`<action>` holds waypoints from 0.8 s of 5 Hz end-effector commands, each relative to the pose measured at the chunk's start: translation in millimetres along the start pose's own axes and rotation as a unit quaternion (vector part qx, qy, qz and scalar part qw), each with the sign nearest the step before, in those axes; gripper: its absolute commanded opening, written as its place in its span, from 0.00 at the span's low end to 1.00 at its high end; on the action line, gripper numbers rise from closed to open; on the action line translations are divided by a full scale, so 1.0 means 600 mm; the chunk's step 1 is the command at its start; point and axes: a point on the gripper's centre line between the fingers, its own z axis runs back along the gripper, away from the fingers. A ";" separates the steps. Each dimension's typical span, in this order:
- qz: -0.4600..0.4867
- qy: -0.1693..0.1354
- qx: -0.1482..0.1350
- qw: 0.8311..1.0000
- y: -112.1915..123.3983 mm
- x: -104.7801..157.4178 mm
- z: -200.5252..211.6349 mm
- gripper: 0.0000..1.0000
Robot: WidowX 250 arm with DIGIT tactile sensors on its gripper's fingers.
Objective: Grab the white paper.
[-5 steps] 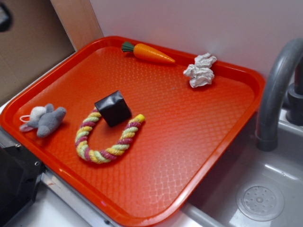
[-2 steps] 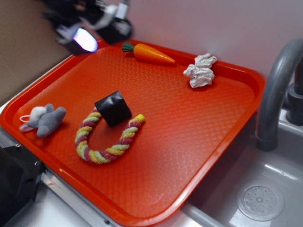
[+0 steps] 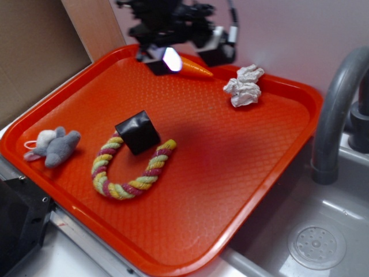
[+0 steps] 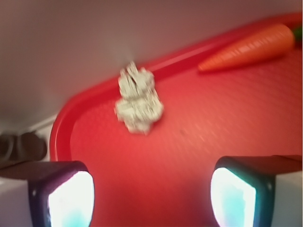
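Observation:
My gripper grabs the paper by its wider bunched part (image 3: 245, 95) next, to pick the white paper off the orange tray.
The white paper (image 3: 244, 85), a crumpled off-white wad, lies near the far right corner of the orange tray (image 3: 242, 173). My gripper (image 3: 190, 56) hovers above the tray's far edge, over the toy carrot and to the left of the paper. It is open, with glowing pads (image 3: 168, 59) wide apart. In the wrist view the white paper (image 4: 138, 100) sits ahead on the tray (image 4: 189, 151), beyond the open gripper (image 4: 151, 198), and nothing lies between the fingers.
A toy carrot (image 3: 195, 68) lies at the tray's far edge, partly under the gripper. A black cube (image 3: 137, 132) rests against a striped rope ring (image 3: 130, 173). A grey plush mouse (image 3: 53, 145) sits at the left. A grey faucet (image 3: 337, 109) and sink (image 3: 317, 245) stand right.
The arm has swung in from the upper left and moved right along the tray's far edge, now over the carrot and closer to the paper. No object on the tray has moved.

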 end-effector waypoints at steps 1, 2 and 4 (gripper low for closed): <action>0.020 -0.029 -0.004 0.999 -0.054 0.059 -0.059 1.00; 0.009 -0.039 0.009 0.999 -0.056 0.087 -0.088 1.00; -0.011 -0.051 0.068 0.996 -0.049 0.090 -0.121 1.00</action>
